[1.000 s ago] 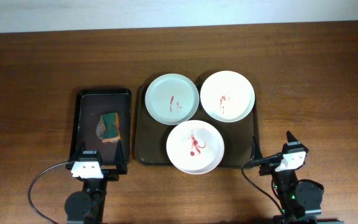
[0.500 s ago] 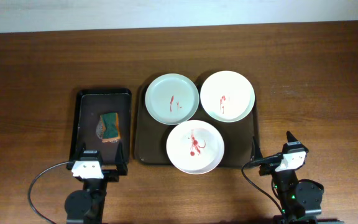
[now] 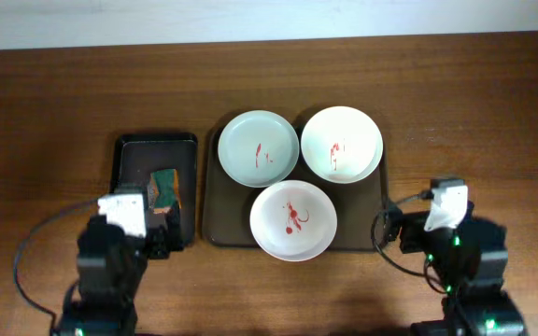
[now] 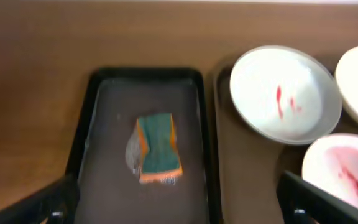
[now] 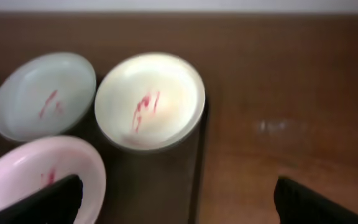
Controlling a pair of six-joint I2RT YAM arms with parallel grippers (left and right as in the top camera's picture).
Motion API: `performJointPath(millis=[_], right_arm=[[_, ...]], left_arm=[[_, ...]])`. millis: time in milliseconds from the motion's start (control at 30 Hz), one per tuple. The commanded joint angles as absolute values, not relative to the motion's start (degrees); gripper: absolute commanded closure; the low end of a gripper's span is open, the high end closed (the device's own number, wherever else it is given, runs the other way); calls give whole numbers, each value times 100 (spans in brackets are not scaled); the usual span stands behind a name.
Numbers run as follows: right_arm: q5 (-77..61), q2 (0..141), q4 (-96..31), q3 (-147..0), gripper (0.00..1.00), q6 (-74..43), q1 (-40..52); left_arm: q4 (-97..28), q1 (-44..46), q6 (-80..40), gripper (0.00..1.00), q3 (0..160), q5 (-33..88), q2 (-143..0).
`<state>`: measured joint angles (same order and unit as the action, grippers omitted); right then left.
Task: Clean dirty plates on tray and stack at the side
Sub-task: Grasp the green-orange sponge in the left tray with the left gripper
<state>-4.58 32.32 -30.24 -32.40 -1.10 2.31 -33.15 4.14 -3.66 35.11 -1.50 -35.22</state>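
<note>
I will grab the green sponge across its middle (image 3: 165,189) (image 4: 158,147) from its long sides with my left gripper next. An end of the sponge then stays free to clean plates.
Three dirty plates with red smears lie on the dark brown tray (image 3: 217,213): a pale green one (image 3: 259,148) at the back left, a white one (image 3: 341,144) at the back right, and a white one (image 3: 293,220) in front. My left gripper (image 3: 157,233) is open and empty over the near end of the black tray; its jaws stand wide apart in the left wrist view (image 4: 179,211). My right gripper (image 3: 402,231) is open and empty by the brown tray's right front edge (image 5: 199,155), with its jaws wide apart in the right wrist view (image 5: 179,208).
A narrower black tray (image 3: 127,154) stands left of the brown tray and holds a green sponge (image 3: 163,189) with an orange edge, also in the left wrist view (image 4: 158,147). Bare wooden table (image 3: 474,121) lies to the right of the brown tray.
Both arms have moved up, the left over the black tray's near end and the right beside the brown tray. The plates have not moved.
</note>
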Motion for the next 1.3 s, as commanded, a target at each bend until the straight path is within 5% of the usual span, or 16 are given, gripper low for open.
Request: performJointPath(millis=[0,133,400,533,667,867,1267], right_arm=[[-556,4351,-3835,-4425,1,-130,261],[-834,5623,-5028,-5789,1,-132,261],[-1483,6101,-5063,-6034,1,-130,261],[-1481,6123,-5061,-6034,1,-130,261],[-1481,6123,-5061,-6034,1,-130,261],[-1479,6123,-5059,-6034,1,-130,261],[-1479,6123,-5059,-6034,1,-130,261]], left_arm=[[-4158,445,-379,1,4705,-123,-4665],[-5918,445,-381,1,6193,-123,-6051],[-4248,445,-572,1,6215,-596,-7177],[-3966,445,-878,30,6215,-694,-8401],[-3900,419,-1131,34,6215,-692,-9288],[-3756,419,-1133,59,6215,-694,-9961],[-3793,419,-1131,60,6191,-884,-10108]])
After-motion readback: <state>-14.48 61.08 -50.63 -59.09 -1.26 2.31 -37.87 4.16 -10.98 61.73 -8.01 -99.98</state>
